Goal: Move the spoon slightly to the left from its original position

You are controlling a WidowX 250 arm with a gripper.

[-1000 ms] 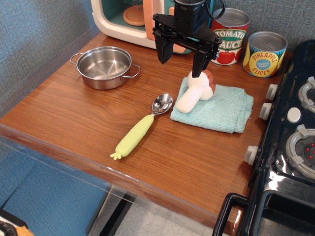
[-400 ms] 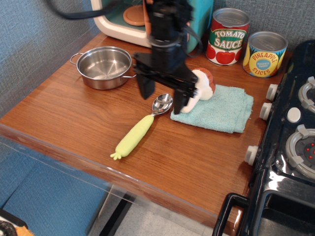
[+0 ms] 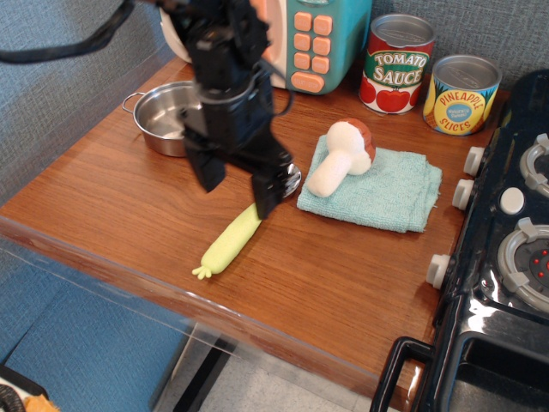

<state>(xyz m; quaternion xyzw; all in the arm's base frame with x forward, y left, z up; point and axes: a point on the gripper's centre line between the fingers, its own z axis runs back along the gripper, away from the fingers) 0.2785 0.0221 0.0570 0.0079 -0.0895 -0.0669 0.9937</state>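
Note:
I should next grip the spoon with my gripper by its light yellow-green handle (image 3: pixel 233 242), to shift it slightly over on the counter.
The spoon (image 3: pixel 226 243) lies on the wooden counter, its light yellow-green handle pointing toward the front left. Its silver bowl is mostly hidden behind my gripper. My black gripper (image 3: pixel 235 192) hangs open over the upper part of the handle, one finger (image 3: pixel 206 174) to the left of it and the other (image 3: pixel 267 196) over the spoon's neck. I cannot tell whether the fingers touch the spoon. A white-stemmed, brown-capped toy mushroom (image 3: pixel 345 154) lies on a teal cloth (image 3: pixel 382 189) to the right.
A steel pot (image 3: pixel 163 120) stands at the back left, partly behind my arm. A toy microwave (image 3: pixel 313 39) and two cans, tomato sauce (image 3: pixel 397 63) and pineapple slices (image 3: pixel 462 93), line the back. A black stove (image 3: pixel 506 249) fills the right side.
My gripper has moved from above the mushroom forward and to the left, and lower, and now straddles the spoon. The spoon and mushroom have not moved.

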